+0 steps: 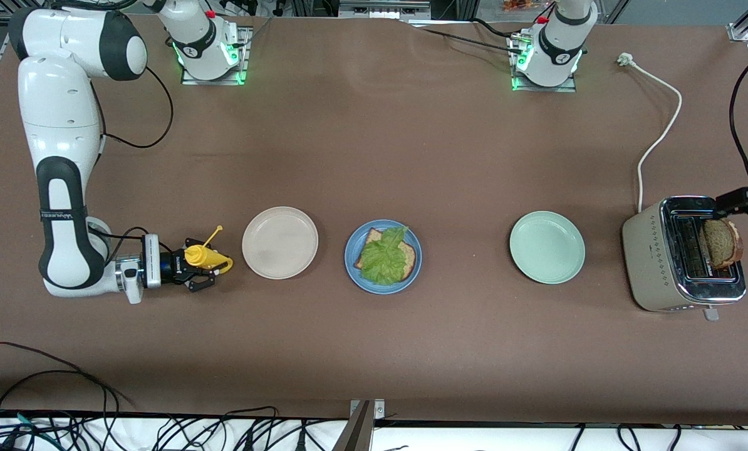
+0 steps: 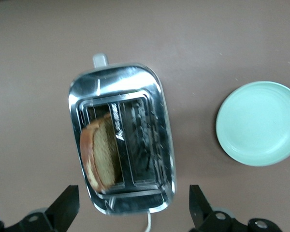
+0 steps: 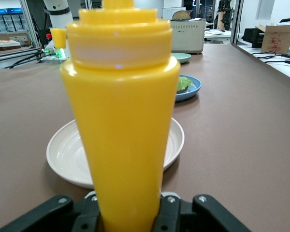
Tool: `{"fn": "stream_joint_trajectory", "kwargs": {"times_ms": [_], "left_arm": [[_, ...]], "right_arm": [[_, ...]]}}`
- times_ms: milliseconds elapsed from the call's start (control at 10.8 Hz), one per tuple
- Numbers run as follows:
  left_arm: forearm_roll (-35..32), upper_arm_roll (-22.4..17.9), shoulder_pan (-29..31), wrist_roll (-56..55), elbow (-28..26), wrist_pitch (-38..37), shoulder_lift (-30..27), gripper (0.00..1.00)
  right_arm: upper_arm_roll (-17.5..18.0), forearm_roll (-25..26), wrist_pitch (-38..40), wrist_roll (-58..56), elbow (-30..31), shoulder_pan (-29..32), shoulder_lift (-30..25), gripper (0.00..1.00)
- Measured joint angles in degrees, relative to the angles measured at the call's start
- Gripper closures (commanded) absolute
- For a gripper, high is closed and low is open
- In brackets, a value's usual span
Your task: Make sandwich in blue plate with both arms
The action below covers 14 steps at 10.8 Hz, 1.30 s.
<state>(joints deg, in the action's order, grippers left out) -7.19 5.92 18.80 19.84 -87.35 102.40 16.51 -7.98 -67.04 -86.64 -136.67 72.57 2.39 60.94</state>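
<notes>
The left gripper pinches the bread slice by its exposed upper edge (image 2: 94, 154) next for the sandwich. The toaster slot (image 2: 97, 112) hides the lower part of the slice.
The blue plate (image 1: 353, 250) lies mid-table and holds one slice of brown bread (image 1: 407, 257) with a green lettuce leaf (image 1: 383, 255) on top. A second bread slice (image 1: 722, 243) (image 2: 101, 154) stands in a slot of the toaster (image 1: 653, 257) (image 2: 159, 145) at the left arm's end of the table. My left gripper (image 1: 747, 203) (image 2: 130, 198) hangs over the toaster, open, its fingers wide of the toaster's sides. My right gripper (image 1: 208, 269) (image 3: 128, 212) is low beside the beige plate, shut on an upright yellow squeeze bottle (image 1: 203, 257) (image 3: 121, 121).
A beige-white plate (image 1: 280, 242) (image 3: 67, 154) lies between the bottle and the blue plate. A pale mint-green plate (image 1: 547, 247) (image 2: 261, 123) lies between the blue plate and the toaster. A white power cord (image 1: 659, 125) trails from the toaster toward the arms' bases.
</notes>
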Motion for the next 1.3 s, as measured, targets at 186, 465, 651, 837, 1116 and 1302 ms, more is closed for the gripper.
{"fn": "stream_joint_trajectory", "kwargs": {"times_ms": [186,465,651,837,1116,1302], "left_arm": [[0.0,0.0,1.1,1.7,0.0,5.6,3.6,0.00],[0.0,0.0,2.5,4.3,0.1,11.2,8.0,0.00],[0.0,0.0,3.2,4.8,0.2,13.6,9.8,0.00],[0.0,0.0,4.6,4.8,0.1,14.1,10.8,0.00],[3.6,0.1,7.6,4.8,-0.6,12.4,11.9,0.56],[4.0,0.5,7.6,4.1,-0.8,11.4,11.9,0.81]], "right_arm": [[0.0,0.0,-0.4,-1.2,0.0,0.1,0.9,0.80],[0.0,-0.1,-0.5,-1.5,0.0,0.2,2.4,0.26],[0.2,-0.4,-0.5,-1.5,0.0,0.3,2.5,0.00],[0.2,-0.4,-0.5,-1.2,-0.2,0.3,2.5,0.00],[-1.0,-0.4,-0.5,0.8,-2.1,0.3,2.4,0.00],[-4.5,-0.2,-0.3,1.5,-4.3,0.1,1.9,0.00]]}}
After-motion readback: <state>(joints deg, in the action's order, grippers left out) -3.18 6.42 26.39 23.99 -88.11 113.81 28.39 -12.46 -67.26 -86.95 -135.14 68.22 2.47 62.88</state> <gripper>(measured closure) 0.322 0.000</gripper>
